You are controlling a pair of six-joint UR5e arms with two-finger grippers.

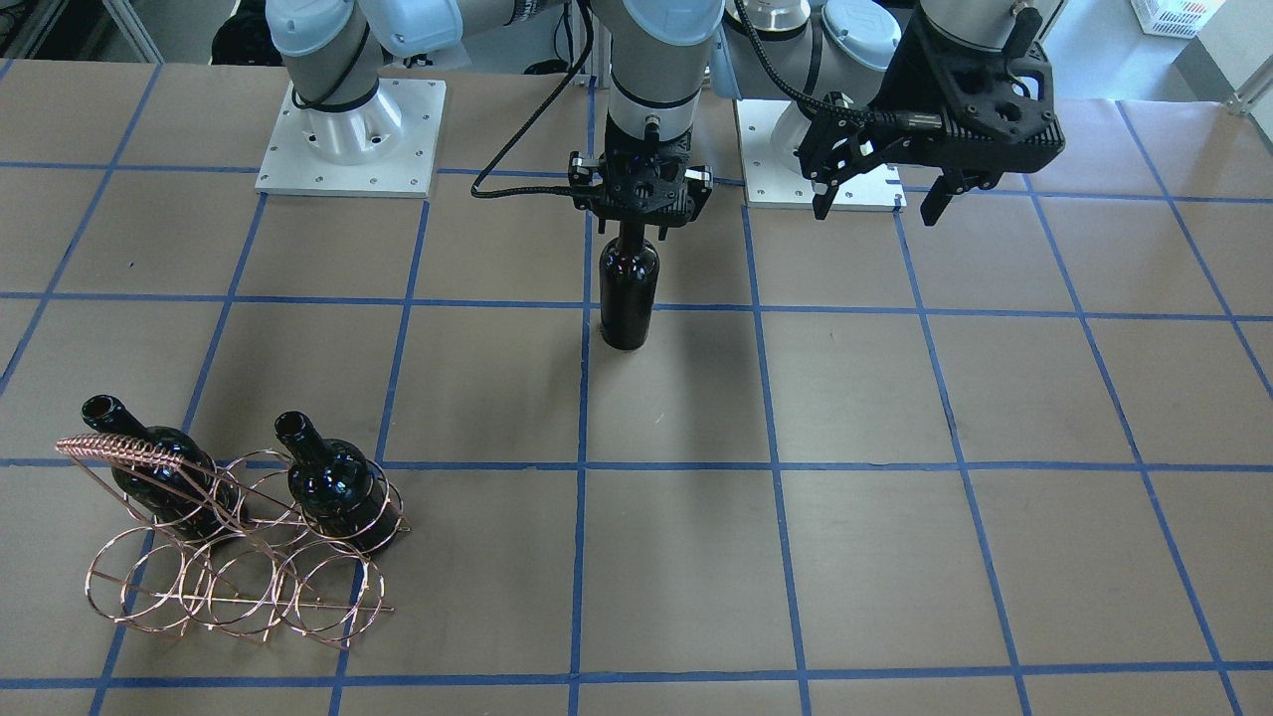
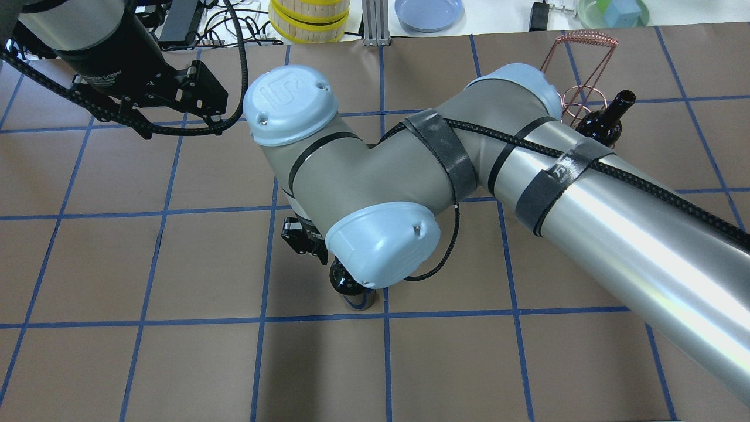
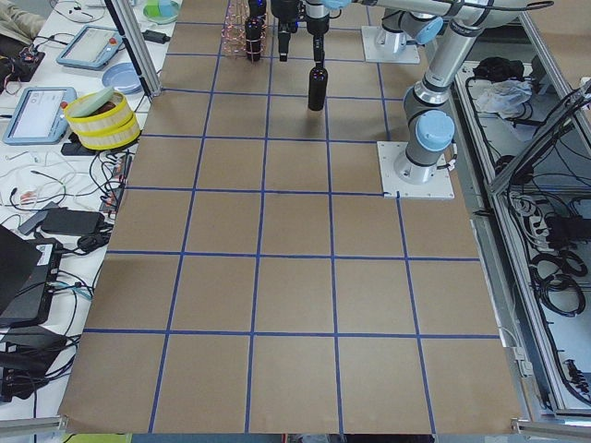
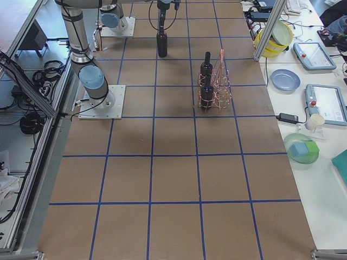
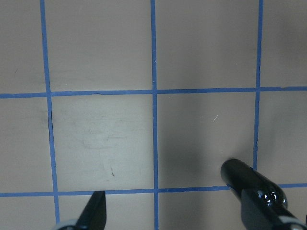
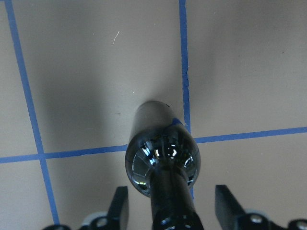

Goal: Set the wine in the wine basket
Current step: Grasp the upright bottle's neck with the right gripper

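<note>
My right gripper grabs the upright bottle by its neck next, to place it into the wine basket.
One wine bottle stands upright on the table near the robot's bases, mid-table. My right gripper hangs straight over it. In the right wrist view its fingers stand either side of the bottle's neck with a gap on each side, so it is open. The copper wire wine basket sits far out on my right side with two more bottles in its rings. My left gripper is open and empty, held high above the table near its base; it also shows in the left wrist view.
The two arm base plates stand at the robot's edge. Beyond the table's far edge are a yellow-rimmed container and a blue plate. My right arm's upper links hide much of the table's middle from overhead.
</note>
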